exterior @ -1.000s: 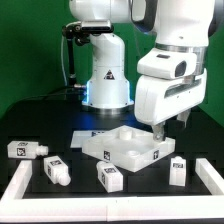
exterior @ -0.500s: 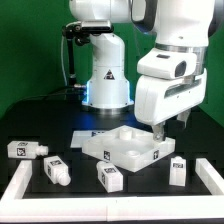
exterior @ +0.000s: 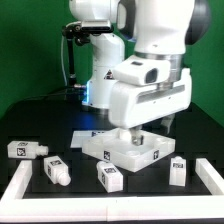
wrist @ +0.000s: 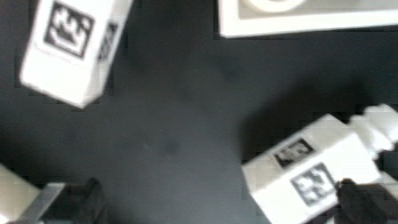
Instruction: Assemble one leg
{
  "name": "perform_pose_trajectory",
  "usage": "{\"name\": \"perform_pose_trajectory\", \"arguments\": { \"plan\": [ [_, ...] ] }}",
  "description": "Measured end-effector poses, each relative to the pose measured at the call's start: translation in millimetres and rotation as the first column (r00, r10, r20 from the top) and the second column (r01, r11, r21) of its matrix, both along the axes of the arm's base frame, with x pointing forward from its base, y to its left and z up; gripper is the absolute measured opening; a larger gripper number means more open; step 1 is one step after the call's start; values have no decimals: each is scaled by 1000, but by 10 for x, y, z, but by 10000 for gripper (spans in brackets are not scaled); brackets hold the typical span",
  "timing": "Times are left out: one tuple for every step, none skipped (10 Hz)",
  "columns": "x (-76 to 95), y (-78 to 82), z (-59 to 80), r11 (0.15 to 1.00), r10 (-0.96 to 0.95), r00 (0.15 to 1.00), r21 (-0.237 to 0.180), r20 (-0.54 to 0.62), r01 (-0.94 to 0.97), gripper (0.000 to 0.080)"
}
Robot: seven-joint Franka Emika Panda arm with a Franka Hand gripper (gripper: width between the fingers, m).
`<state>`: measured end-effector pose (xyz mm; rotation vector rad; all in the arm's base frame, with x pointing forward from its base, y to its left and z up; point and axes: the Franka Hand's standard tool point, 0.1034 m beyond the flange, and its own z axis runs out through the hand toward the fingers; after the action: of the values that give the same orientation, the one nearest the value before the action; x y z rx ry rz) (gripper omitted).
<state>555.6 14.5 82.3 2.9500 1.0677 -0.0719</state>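
The leg beside the front bar needs to be picked up next by its tagged square body (exterior: 110, 178), so that the robot's gripper can join it to the large white tabletop.
Several small white tagged legs lie on the black table in the exterior view: two at the left (exterior: 25, 150) (exterior: 55, 170), one at the front (exterior: 110, 178) and one at the right (exterior: 178, 168). The large white tabletop (exterior: 125, 150) lies in the middle. My gripper (exterior: 132, 133) hangs well above the bare table in front of the tabletop. In the wrist view my gripper (wrist: 217, 205) is open and empty over bare black table. One leg (wrist: 320, 160) lies close beside one fingertip (wrist: 365, 198), and another leg (wrist: 71, 45) lies farther off. I cannot tell which legs these are.
A white rail (exterior: 20, 185) borders the table's front and sides. The marker board (exterior: 85, 137) lies flat behind the tabletop. The robot's base (exterior: 105, 80) stands at the back. A corner of the tabletop (wrist: 302, 15) shows in the wrist view.
The arm has swung toward the exterior view's left and come lower. It was above the tabletop's right side and now covers its middle. The parts on the table have not moved.
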Motion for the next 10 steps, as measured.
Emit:
{"name": "perform_pose_trajectory", "arguments": {
  "plan": [
    [30,-198,-31,1000,14,1000,18,-19,-14,650],
    [47,-319,-36,998,61,998,30,-28,-60,650],
    [49,-323,-35,998,49,998,29,-27,-48,650],
    [48,-316,-38,998,50,998,29,-28,-49,650],
    [48,-319,-38,998,50,998,29,-28,-49,650],
    [47,-355,-70,999,35,999,29,-23,-34,650],
    [49,-476,-176,999,-26,1000,18,-15,27,650],
    [69,-537,-272,997,-81,997,11,7,81,650],
    [38,-628,-475,995,-97,995,8,33,96,650],
    [3,-695,-606,995,-96,995,13,25,96,650]
  ]
}}
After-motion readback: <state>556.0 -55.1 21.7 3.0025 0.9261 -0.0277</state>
